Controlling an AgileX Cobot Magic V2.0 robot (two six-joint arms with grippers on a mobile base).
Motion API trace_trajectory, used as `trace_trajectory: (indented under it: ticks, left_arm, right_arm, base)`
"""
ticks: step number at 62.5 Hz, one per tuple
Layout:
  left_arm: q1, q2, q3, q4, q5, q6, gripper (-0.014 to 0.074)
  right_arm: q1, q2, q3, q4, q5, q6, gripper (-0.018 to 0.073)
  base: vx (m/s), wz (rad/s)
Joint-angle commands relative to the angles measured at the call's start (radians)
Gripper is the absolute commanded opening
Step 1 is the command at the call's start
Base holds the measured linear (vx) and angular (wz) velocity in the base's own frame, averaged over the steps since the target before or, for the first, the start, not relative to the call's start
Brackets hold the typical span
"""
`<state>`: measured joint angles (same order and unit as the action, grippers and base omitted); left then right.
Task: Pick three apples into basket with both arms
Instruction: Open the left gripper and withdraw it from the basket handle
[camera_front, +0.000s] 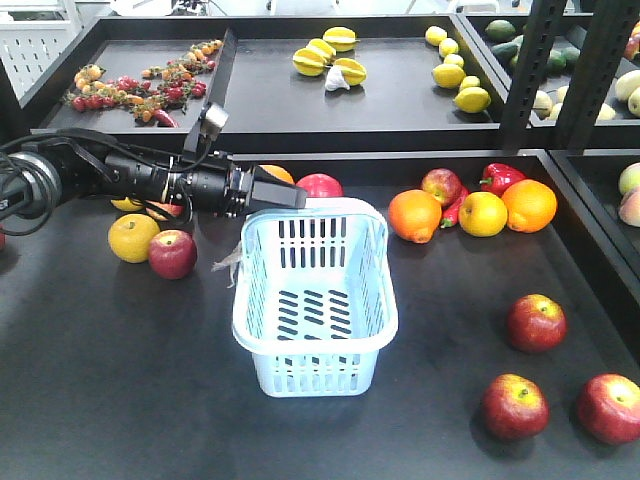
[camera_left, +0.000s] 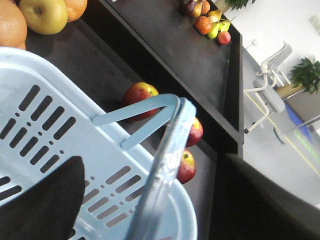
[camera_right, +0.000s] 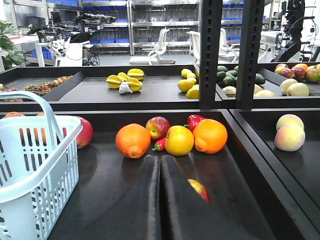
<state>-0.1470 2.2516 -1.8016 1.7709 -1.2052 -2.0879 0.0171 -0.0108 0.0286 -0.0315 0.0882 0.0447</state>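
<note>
The basket already stands ready for the three apples, so the robot's left gripper should next withdraw from its raised handle (camera_front: 295, 206).
The pale blue basket (camera_front: 315, 340) stands at the middle of the dark table. My left gripper (camera_front: 285, 192) reaches in from the left to its far rim. In the left wrist view my left gripper (camera_left: 150, 162) is open, and one raised basket handle (camera_left: 162, 170) passes between the fingers. Three red apples (camera_front: 536, 322) (camera_front: 515, 405) (camera_front: 608, 407) lie at the front right, also seen past the basket (camera_left: 139, 97) (camera_left: 195, 131) (camera_left: 186, 167). My right gripper (camera_right: 160, 159) is shut and empty, low over the table, with an apple (camera_right: 199, 190) partly hidden behind its right finger.
More apples lie left of the basket (camera_front: 172, 253), behind it (camera_front: 320, 185) and among the oranges (camera_front: 441, 185). Oranges (camera_front: 414, 215), a yellow fruit (camera_front: 482, 213) and red peppers (camera_front: 505, 177) sit at the back right. Black shelf posts (camera_front: 535, 70) rise at the right.
</note>
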Motion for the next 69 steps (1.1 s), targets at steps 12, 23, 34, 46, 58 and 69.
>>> trace_trajectory:
  ticks: [12,23,34,46,58,69]
  left_arm:
    - [-0.001,-0.189,-0.030,0.002,-0.164,-0.061,0.0377]
    - [-0.001,-0.276,-0.030,0.002,-0.164,-0.061,0.0122]
    - [-0.001,-0.390,-0.030,0.002,-0.164,-0.061,-0.0009]
    - [-0.001,-0.544,0.010,0.002,-0.164,-0.061,-0.0008]
    - [-0.001,-0.715,0.255,0.002,-0.164,-0.024,-0.0008]
    - [-0.001,-0.895,0.564,0.002,-0.162,0.059,-0.0008]
  right_arm:
    - [-0.007,-0.011,0.013,-0.010,-0.071,0.000,-0.0001]
    - [-0.007,-0.011,0.013,-0.010,-0.071,0.000,-0.0001]
    - [-0.007,-0.011,0.013,-0.010,-0.071,0.000,-0.0001]
    - [-0.007,-0.011,0.013,-0.010,-0.071,0.000,-0.0001]
    - [-0.007,-0.011,0.013,-0.010,-0.071,0.000,-0.0001]
    - [-0.007,-0.011,0.013,-0.010,-0.071,0.000,-0.0001]
  base:
    - [0.00,0.00]
    - [0.00,0.00]
    - [0.00,0.00]
    - [0.00,0.00]
    - [0.00,0.00]
    - [0.00,0.00]
